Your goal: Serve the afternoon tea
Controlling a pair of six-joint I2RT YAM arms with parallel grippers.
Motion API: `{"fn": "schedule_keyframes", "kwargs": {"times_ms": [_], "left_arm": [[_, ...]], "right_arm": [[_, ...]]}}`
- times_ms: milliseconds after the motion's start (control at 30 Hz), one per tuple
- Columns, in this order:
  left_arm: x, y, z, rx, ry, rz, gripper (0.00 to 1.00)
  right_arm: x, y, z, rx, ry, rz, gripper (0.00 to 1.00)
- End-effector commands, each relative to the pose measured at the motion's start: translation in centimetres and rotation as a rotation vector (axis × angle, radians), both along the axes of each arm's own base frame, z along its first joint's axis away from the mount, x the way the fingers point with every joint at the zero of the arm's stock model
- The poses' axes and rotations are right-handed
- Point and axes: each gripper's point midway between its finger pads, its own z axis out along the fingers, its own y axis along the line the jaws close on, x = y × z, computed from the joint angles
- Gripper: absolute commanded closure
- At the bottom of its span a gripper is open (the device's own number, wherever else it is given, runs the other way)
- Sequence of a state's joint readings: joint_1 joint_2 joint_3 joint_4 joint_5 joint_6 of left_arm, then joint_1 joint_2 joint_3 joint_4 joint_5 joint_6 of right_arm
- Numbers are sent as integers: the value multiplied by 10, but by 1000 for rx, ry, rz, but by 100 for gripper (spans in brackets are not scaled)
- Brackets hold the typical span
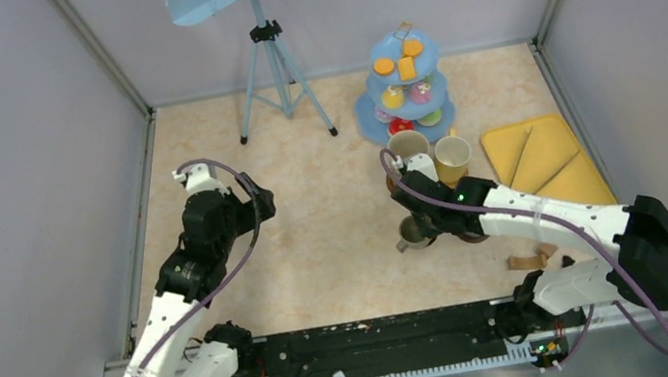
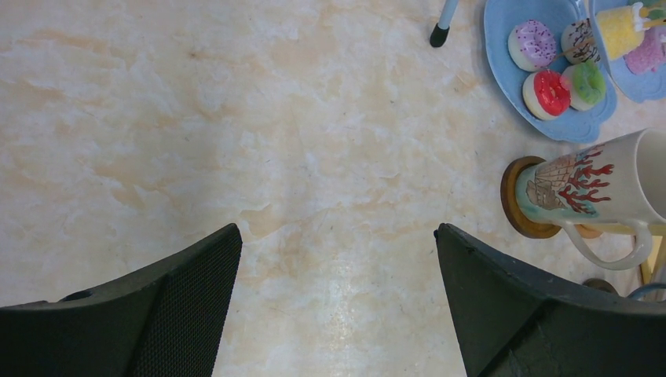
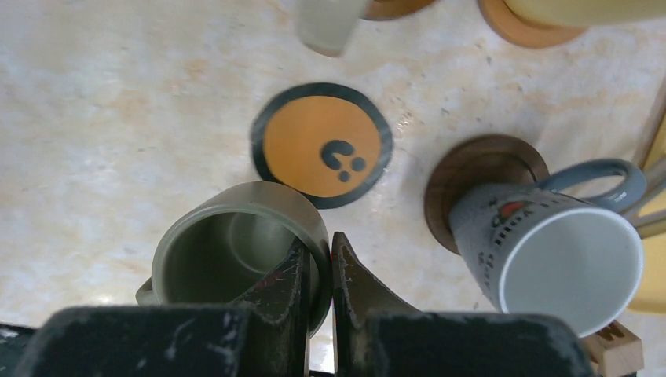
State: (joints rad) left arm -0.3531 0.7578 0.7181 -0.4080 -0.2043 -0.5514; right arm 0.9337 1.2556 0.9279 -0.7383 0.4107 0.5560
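Observation:
My right gripper should move the small grey mug about 5 cm down and about 4 cm outward, onto the mostly empty orange coaster: if I opened now, the mug would end short of the coaster.
The light-blue cake stand (image 1: pixel 405 86) with toy cakes stands at the back; its bottom plate (image 2: pixel 503 23) shows in the left wrist view. The cream mug (image 1: pixel 407 146) and the yellow mug (image 1: pixel 452 158) stand in front of it on coasters. My right gripper (image 3: pixel 318 243) is shut on the rim of a small grey mug (image 3: pixel 236 251), one finger inside and one outside. The mug's far edge overlaps an orange, black-rimmed coaster (image 3: pixel 322 145). The second grey mug (image 3: pixel 550 251) stands on a dark brown coaster (image 3: pixel 479 173). My left gripper (image 2: pixel 338 236) is open and empty over bare table.
A flat yellow tray (image 1: pixel 543 160) lies at the right. A tripod (image 1: pixel 275 66) stands at the back, one foot (image 2: pixel 440 31) near the stand. A small light-brown object (image 1: pixel 529 261) lies by the right arm's base. Grey walls enclose the table.

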Motion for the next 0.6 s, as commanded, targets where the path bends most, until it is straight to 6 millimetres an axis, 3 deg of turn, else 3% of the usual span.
{"fn": "schedule_keyframes", "kwargs": {"times_ms": [0, 233, 567], "left_arm": [[6, -6, 16, -32, -57, -17, 1], [2, 1, 17, -16, -58, 5, 1], [2, 1, 17, -15, -55, 5, 1]], "right_arm": [[16, -12, 8, 55, -54, -45, 100], [31, -25, -12, 43, -13, -22, 100], [47, -17, -34, 53, -17, -50, 100]]}}
